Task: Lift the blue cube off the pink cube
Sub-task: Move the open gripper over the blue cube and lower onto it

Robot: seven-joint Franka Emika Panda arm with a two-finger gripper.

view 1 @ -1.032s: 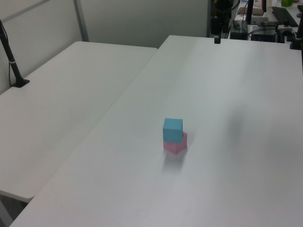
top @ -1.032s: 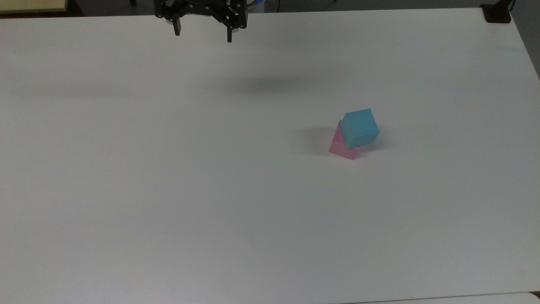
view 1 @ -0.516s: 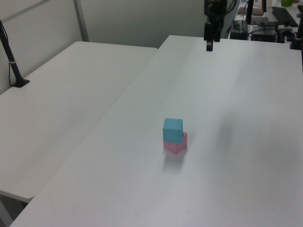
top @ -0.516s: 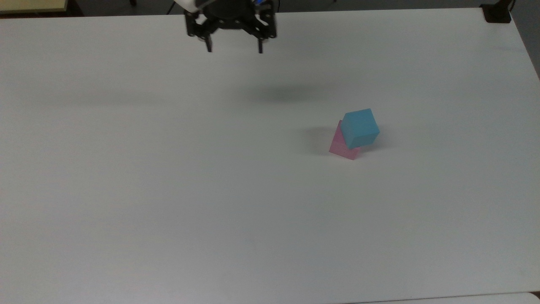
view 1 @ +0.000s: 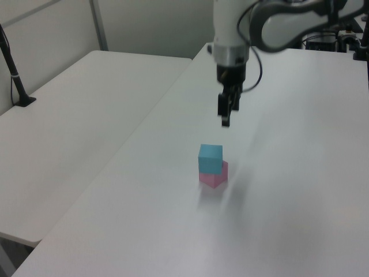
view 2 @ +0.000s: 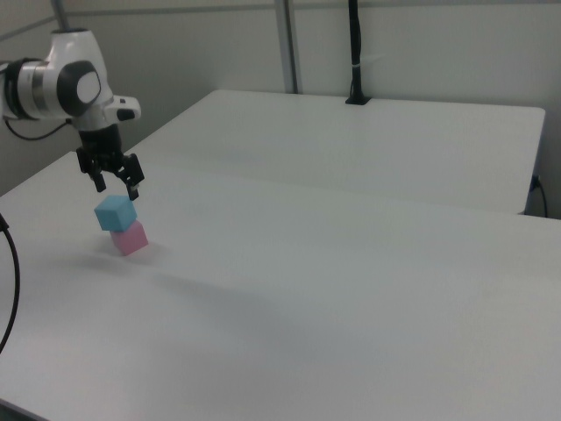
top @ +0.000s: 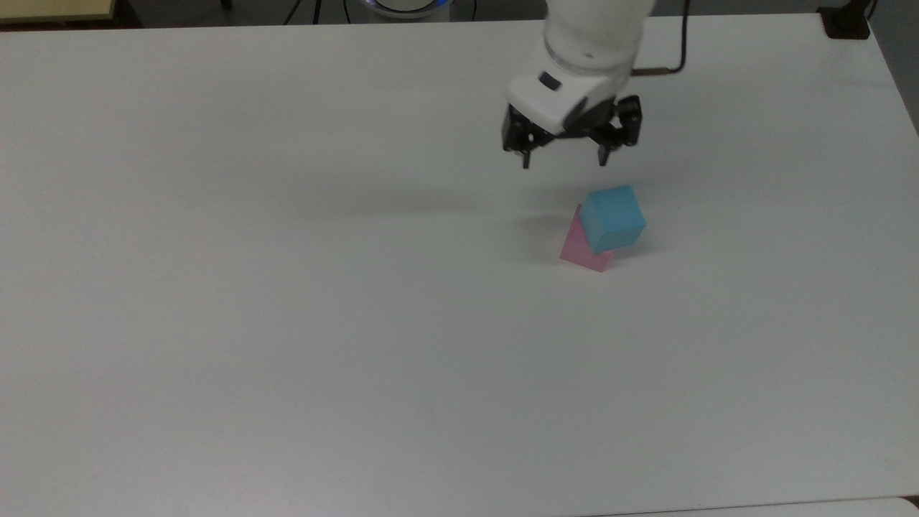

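Observation:
My gripper grabs the blue cube by its opposite sides next, to take it off the pink cube.
The blue cube rests on top of the pink cube, turned a little against it and offset so part of the pink one shows. Both stand on the white table. My gripper hangs open in the air above the table, just beyond the stack at the top view's upper left of the blue cube. Nothing is between its fingers and it touches neither cube.
A second white table adjoins this one on the left view's left, with a black post clamped at its edge. A black clamp sits at the top view's upper right corner. A cable hangs at the right view's left edge.
My gripper has travelled from the table's far edge toward the stack, coming down and rightward in the top view, and stays open. The cubes have not moved.

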